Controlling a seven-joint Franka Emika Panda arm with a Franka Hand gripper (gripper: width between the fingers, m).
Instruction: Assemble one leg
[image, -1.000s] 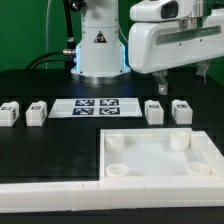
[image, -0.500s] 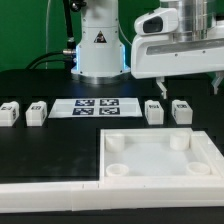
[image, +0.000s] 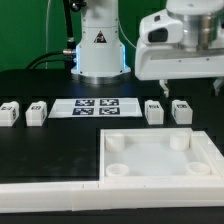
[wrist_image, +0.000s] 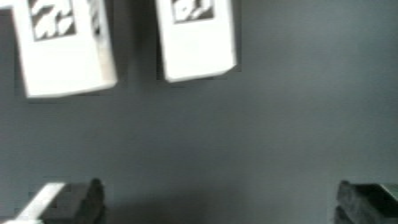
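Note:
My gripper will next grab one leg by its tagged body (image: 181, 113), so that it can fit the leg into the corner socket of the white panel.
Four small white legs with tags lie in a row on the black table: two at the exterior view's left (image: 10, 113) (image: 37, 112) and two at its right (image: 154, 111) (image: 181, 111). My gripper (image: 190, 87) hangs above and slightly behind the right pair, open and empty. In the wrist view two legs (wrist_image: 63, 50) (wrist_image: 196, 40) lie side by side on the dark table, well apart from my gripper (wrist_image: 222, 205). Its dark fingertips (wrist_image: 71, 200) stand wide apart with nothing between them.
The marker board (image: 95, 108) lies between the two pairs of legs. The large white square panel (image: 205, 150) with round corner sockets lies at the front right. A white rail (image: 50, 190) runs along the front edge. The robot base (image: 98, 45) stands behind.
The arm has moved toward the exterior view's right and slightly down. The gripper stays open; the legs have not moved.

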